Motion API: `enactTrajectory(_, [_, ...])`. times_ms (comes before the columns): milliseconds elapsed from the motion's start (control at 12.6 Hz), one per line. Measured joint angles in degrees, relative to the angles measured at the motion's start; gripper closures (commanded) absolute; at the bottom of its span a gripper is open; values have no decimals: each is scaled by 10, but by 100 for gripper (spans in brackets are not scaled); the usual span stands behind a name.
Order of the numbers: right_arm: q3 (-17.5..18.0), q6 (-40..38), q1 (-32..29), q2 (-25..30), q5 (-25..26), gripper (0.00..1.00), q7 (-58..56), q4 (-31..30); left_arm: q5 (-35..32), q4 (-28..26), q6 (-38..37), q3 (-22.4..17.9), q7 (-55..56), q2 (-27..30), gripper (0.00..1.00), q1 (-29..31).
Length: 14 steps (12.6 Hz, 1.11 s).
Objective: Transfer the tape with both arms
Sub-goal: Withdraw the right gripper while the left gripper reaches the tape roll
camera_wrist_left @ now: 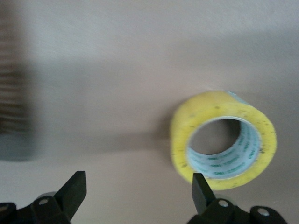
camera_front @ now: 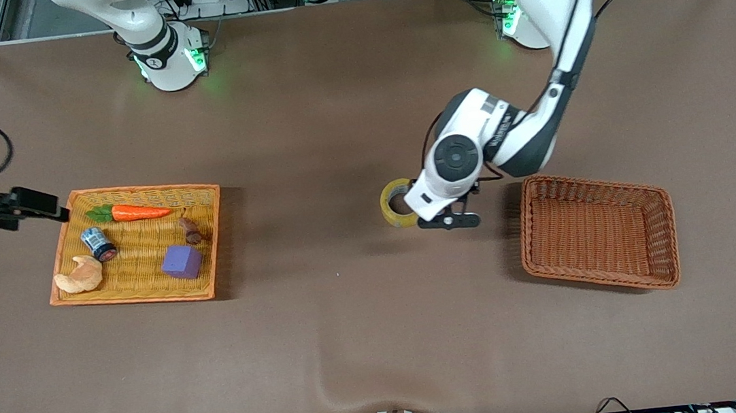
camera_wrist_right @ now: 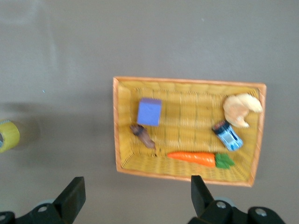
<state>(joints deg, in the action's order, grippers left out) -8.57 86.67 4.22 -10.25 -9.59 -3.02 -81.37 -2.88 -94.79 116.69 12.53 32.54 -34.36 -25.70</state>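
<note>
The tape needs to move toward the brown wicker basket, so the robot's left gripper needs to grip it by its ring side next.
The tape, a yellow roll with a pale inner core, lies flat on the brown table near the middle. My left gripper hangs low right beside it, toward the left arm's end. In the left wrist view the tape shows its hole, and the left gripper is open and holds nothing, with one fingertip by the roll's rim. My right gripper waits high over the table beside the yellow tray. In its wrist view the right gripper is open and empty, and the tape shows at the edge.
A yellow wicker tray at the right arm's end holds a carrot, a small blue-white can, a croissant, a purple cube and a small brown thing. A brown wicker basket stands beside the left gripper.
</note>
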Motion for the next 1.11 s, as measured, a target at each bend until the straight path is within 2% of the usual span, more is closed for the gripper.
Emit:
enactTrajectory(238, [7,37,-3,71,59,0,-19,-70,0,8,19,0,15,-39,0,-25])
enactTrajectory(396, [10,44,-7,104,81,0,-62,-94,0,17,27,-2,16,-54,0,-27])
enactTrajectory(871, [11,51,-29,108,85,0,-85,-114,0,23,56,-6,50,-68,0,-27])
enactTrajectory(950, [13,51,-29,107,85,0,-84,-115,0,23,64,-6,57,-70,74,-27])
enactTrajectory(1030, [14,51,-29,105,85,0,-82,-116,0,23,68,-6,61,-72,100,-27])
enactTrajectory(1109, [14,51,-29,103,85,0,-77,-116,0,23,70,-7,66,-73,100,-27])
